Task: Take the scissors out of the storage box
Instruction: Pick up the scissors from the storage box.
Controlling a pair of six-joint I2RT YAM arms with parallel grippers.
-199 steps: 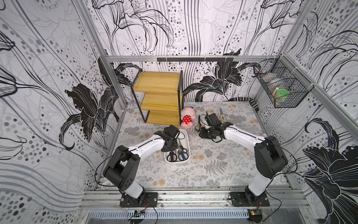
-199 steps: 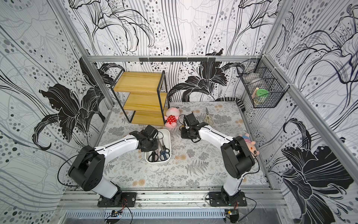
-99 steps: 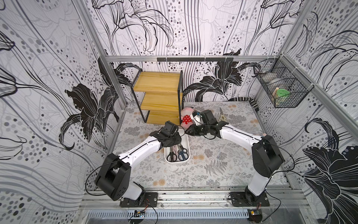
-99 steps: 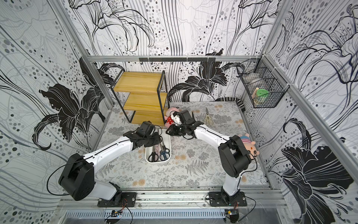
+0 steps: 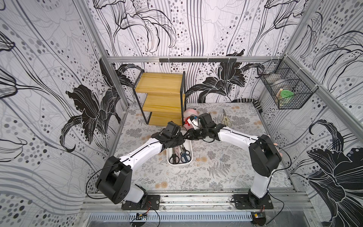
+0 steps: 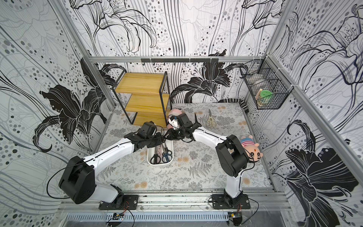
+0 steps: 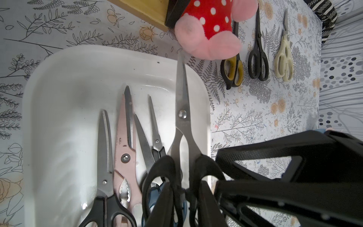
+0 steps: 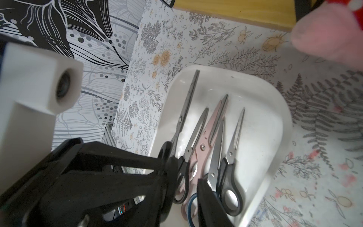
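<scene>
I need to close my right gripper, because its fingers reach past the outer edge of the black handle loop point(image 8: 172, 179), one on each side, and would catch the loop now.
The white storage box point(image 5: 191, 147) lies mid-table, and several scissors point(image 7: 125, 157) rest in it, black-handled point(image 5: 173, 157), blue-handled point(image 5: 185, 156) and pale pink. My left gripper point(image 7: 184, 204) is shut on the handles of a black-handled pair point(image 7: 181, 110), held above the box with its blades toward the far rim. My right gripper point(image 8: 184, 196) hangs beside it over the box's far end, jaws apart, its fingertips point(image 7: 218, 157) next to the held pair's handle loop. Three more scissors lie on the table behind: yellow-black point(image 7: 232, 72), black point(image 7: 258, 64) and cream point(image 5: 225, 119).
A wooden shelf unit point(image 5: 161, 98) stands at the back, with a pink plush in a red dotted dress point(image 5: 189, 116) against its foot, close to both grippers. A black wire basket point(image 5: 284, 92) hangs on the right wall. Another plush doll point(image 6: 251, 147) lies by the right arm.
The right arm has swung left from the back of the table to the far end of the box, up against the left gripper. The left arm has lifted its scissors.
</scene>
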